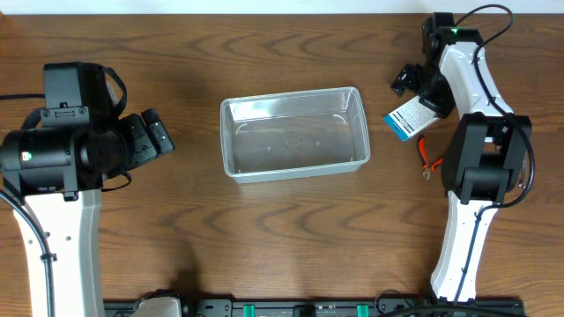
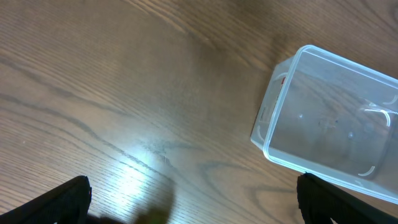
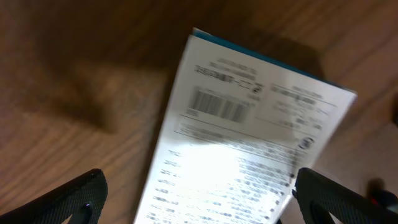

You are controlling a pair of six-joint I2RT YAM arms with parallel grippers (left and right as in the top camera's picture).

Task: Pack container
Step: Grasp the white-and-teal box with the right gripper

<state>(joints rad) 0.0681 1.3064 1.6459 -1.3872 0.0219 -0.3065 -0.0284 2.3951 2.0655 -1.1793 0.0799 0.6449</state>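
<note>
My right gripper needs to go down to the box first and then close on it, because its fingers are above the box's label side [image 3: 230, 143], with one covering its long edge [image 3: 334, 129].
The clear plastic container [image 1: 295, 132] sits in the middle of the table, with nothing inside; it also shows in the left wrist view [image 2: 333, 118]. My left gripper [image 1: 152, 138] is open and holds nothing, left of the container [image 2: 193, 205]. My right gripper [image 1: 414, 88] is open above a small white-and-blue box [image 1: 411, 117] lying on the table to the container's right. In the right wrist view the box [image 3: 249, 137] lies between the spread fingers [image 3: 199, 202], its label face up.
An orange-handled tool [image 1: 429, 157] lies in front of the box, partly hidden by the right arm. The right arm's body [image 1: 480, 158] stands at the table's right side, the left arm's base [image 1: 53, 150] at the left.
</note>
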